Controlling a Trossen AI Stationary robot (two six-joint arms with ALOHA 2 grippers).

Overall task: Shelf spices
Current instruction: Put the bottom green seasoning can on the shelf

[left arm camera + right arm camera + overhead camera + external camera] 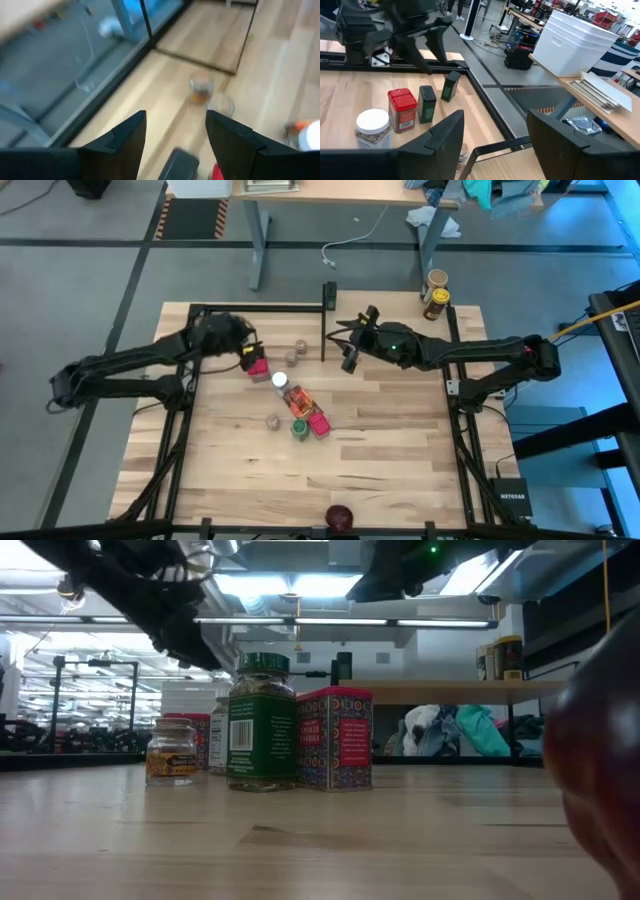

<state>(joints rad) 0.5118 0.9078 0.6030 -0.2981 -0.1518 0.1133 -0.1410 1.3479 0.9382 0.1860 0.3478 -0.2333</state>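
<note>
The left gripper grabs the dark green tin by its lidded end [179,161] next, to hand the tin over for shelving.
Several spices stand mid-table: a white-capped bottle [280,380], an orange-red packet [298,400], a pink-red box [318,423] and a green-lidded jar [299,429]. Two small jars [296,352] stand farther back. A red tin [258,365] and a dark tin [426,103] stand on the table just below my left gripper [250,352], which is open above them. My right gripper [349,362] hovers open in front of the shelf [450,691], nothing between its fingers. Two jars [435,292] stand on the shelf.
Thin black frame posts [323,330] rise at the far middle of the table, and a black frame [250,307] runs along the far left edge. A dark red round thing [340,517] lies at the near edge and fills the low view's right side.
</note>
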